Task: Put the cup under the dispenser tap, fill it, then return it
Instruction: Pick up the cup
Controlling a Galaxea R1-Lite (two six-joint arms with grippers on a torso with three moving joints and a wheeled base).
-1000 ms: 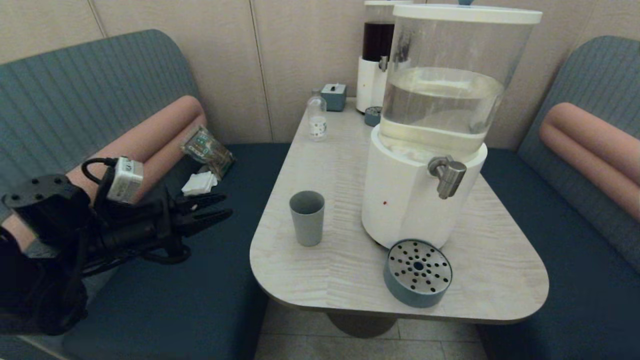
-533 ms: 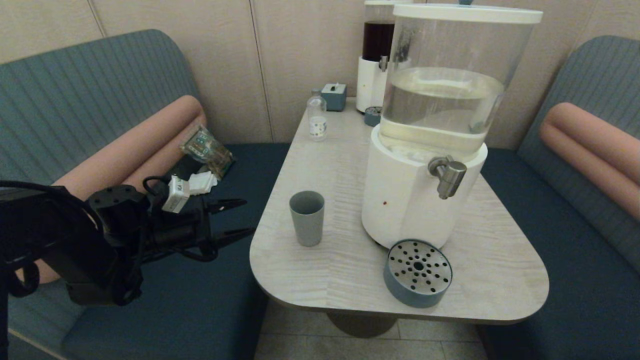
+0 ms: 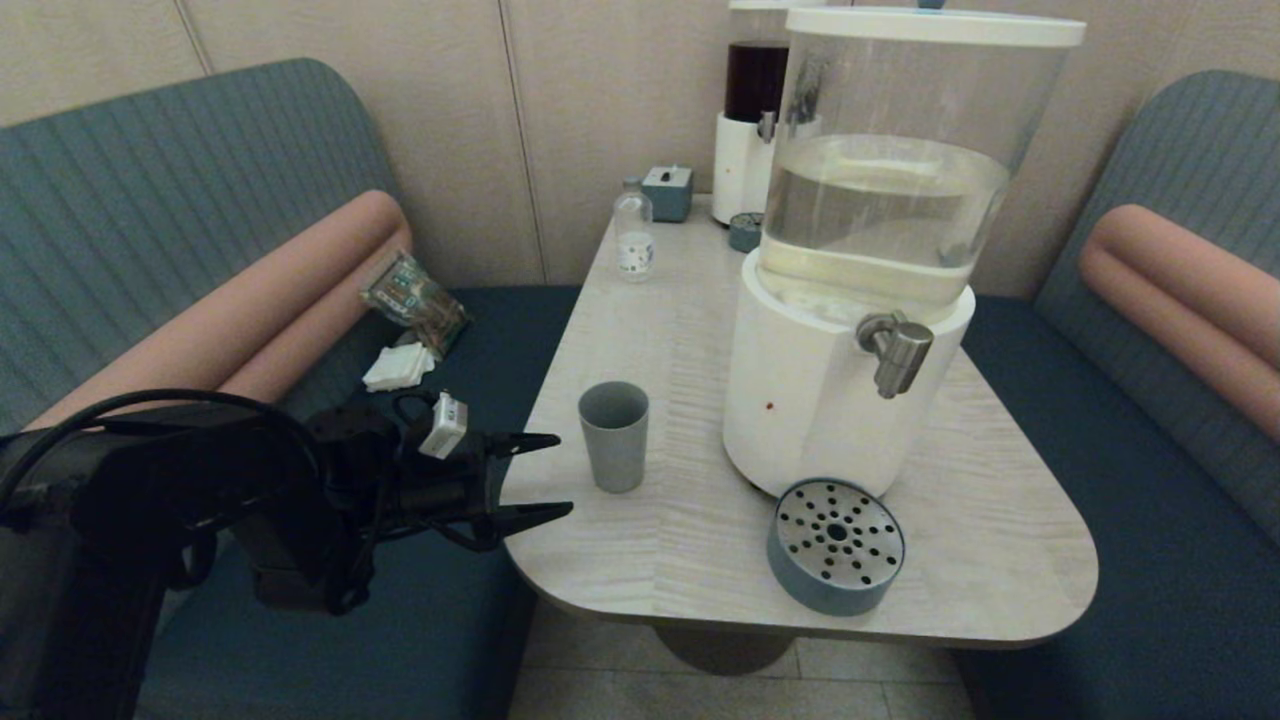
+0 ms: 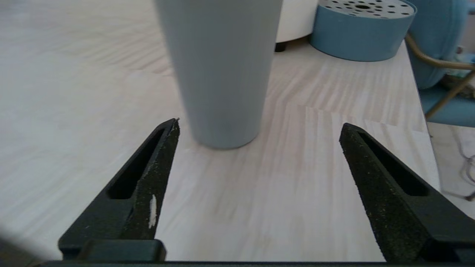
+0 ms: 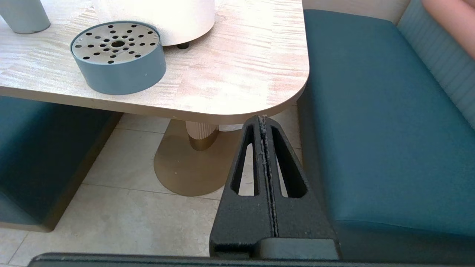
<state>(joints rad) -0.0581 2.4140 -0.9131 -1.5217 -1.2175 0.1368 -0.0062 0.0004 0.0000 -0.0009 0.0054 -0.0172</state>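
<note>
My left gripper grabs the cup by its narrower lower body [image 3: 617,462] next, where the open fingers fit, since the cup flares wide toward its rim [image 3: 613,406].
The grey-blue cup [image 3: 614,436] stands upright and empty on the pale wooden table [image 3: 690,560], left of the large dispenser's white base [image 3: 810,400]. Its brushed-metal tap [image 3: 895,352] points down above the round perforated drip tray [image 3: 836,545]. My left gripper [image 3: 560,476] is open at the table's left edge, fingertips just short of the cup. In the left wrist view the cup [image 4: 222,70] rises just ahead of the left gripper [image 4: 259,126], nearer one finger. The right gripper [image 5: 262,119] is shut and empty, parked low beside the table's near right corner.
A slim dispenser with dark liquid [image 3: 752,110], a small clear bottle [image 3: 634,238], a small blue box [image 3: 667,192] and a second small tray stand at the table's far end. Teal benches flank the table; packets and tissue [image 3: 400,366] lie on the left bench.
My left arm has swung right and forward from over the left bench to the table edge, and its fingers have spread wider. The cup has not moved.
</note>
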